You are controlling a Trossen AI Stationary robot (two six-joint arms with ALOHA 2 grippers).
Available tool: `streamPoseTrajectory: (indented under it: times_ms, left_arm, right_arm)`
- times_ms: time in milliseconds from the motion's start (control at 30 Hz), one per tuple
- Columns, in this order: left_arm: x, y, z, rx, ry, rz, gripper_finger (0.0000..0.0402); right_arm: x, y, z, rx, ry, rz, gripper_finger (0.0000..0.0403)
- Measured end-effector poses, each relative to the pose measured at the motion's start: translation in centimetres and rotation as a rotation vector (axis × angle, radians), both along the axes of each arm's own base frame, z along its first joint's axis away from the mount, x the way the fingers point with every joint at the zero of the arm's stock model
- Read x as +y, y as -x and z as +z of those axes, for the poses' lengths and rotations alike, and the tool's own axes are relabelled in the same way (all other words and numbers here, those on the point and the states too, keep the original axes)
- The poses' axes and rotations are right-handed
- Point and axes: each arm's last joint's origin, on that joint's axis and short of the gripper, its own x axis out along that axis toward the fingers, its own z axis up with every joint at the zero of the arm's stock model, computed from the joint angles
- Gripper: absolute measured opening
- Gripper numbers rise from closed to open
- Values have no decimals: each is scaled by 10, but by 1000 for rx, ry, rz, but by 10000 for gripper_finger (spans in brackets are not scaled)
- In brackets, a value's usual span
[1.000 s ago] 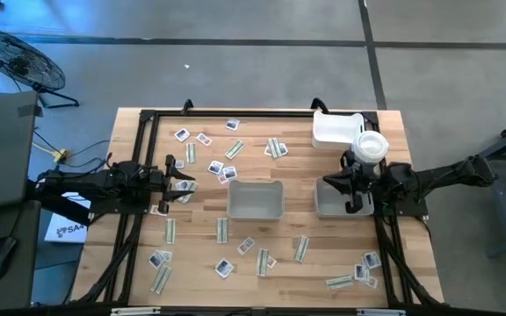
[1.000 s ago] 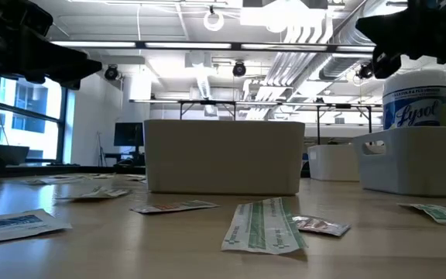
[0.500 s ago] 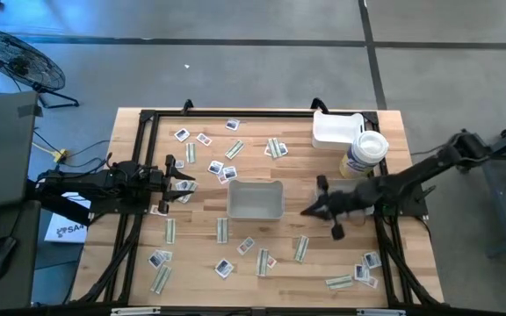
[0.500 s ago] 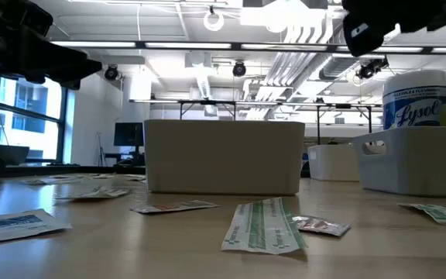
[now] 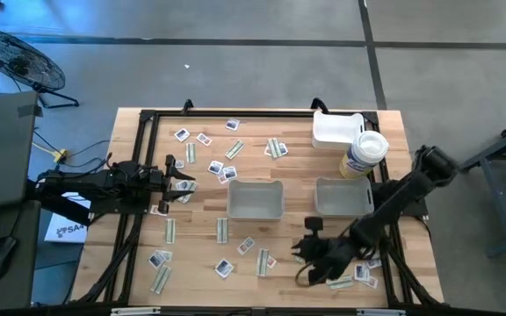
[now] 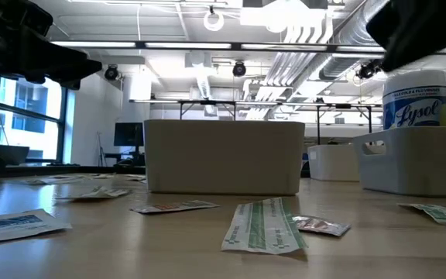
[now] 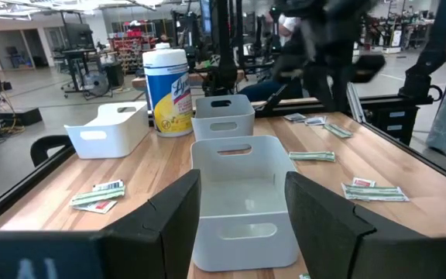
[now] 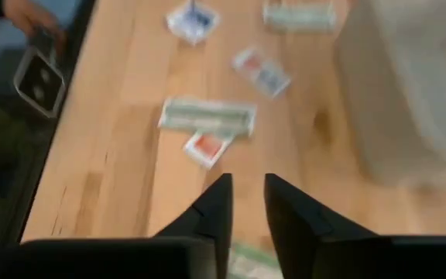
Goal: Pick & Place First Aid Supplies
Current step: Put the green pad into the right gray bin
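Note:
Next, my right gripper grabs the green-grey strip by its end [image 8: 252, 260] to sort the strip into the grey tray beside the white bottle.
The first aid supplies lie flat and scattered over the wooden table: white squarish packets [image 5: 181, 134] and green-grey strips [image 5: 275, 147]. My right gripper [image 5: 299, 255] hangs tipped downward over the near right part of the table, above a strip [image 8: 207, 116] and a small red-and-white packet [image 8: 206, 149]. Its fingers [image 8: 247, 182] stand a little apart with nothing between them. My left gripper [image 5: 178, 180] waits level at the table's left side, about half open [image 7: 242, 194], facing the middle grey tray [image 7: 242, 194].
Two grey trays stand mid-table, one in the middle [image 5: 255, 199] and one to its right [image 5: 343, 196]. A white tray [image 5: 334, 130] and a white round-lidded bottle [image 5: 365, 151] stand at the far right. A black frame [image 5: 148, 118] borders the table.
My right gripper has swung from above the right grey tray out toward the table's near edge and its middle, tipping from nearly level to pointing downward. The right tray now shows uncovered. No packet has moved.

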Motion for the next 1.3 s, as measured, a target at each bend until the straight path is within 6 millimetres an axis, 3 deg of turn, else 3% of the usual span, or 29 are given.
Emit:
streamPoseTrajectory:
  times_ms: [133,333,500,1300]
  left_arm:
    - [0,0,0,0,0,0,186]
    - [0,0,0,0,0,0,186]
    - [0,0,0,0,0,0,186]
    - [0,0,0,0,0,0,186]
  right_arm:
    - [21,-11,-19,117,14,21,96]
    - [40,-20,-43,169,-45,-58,91]
    - [41,-17,-49,184,-58,-127,80]
    - [32,-9,-55,294,18,-132,79]
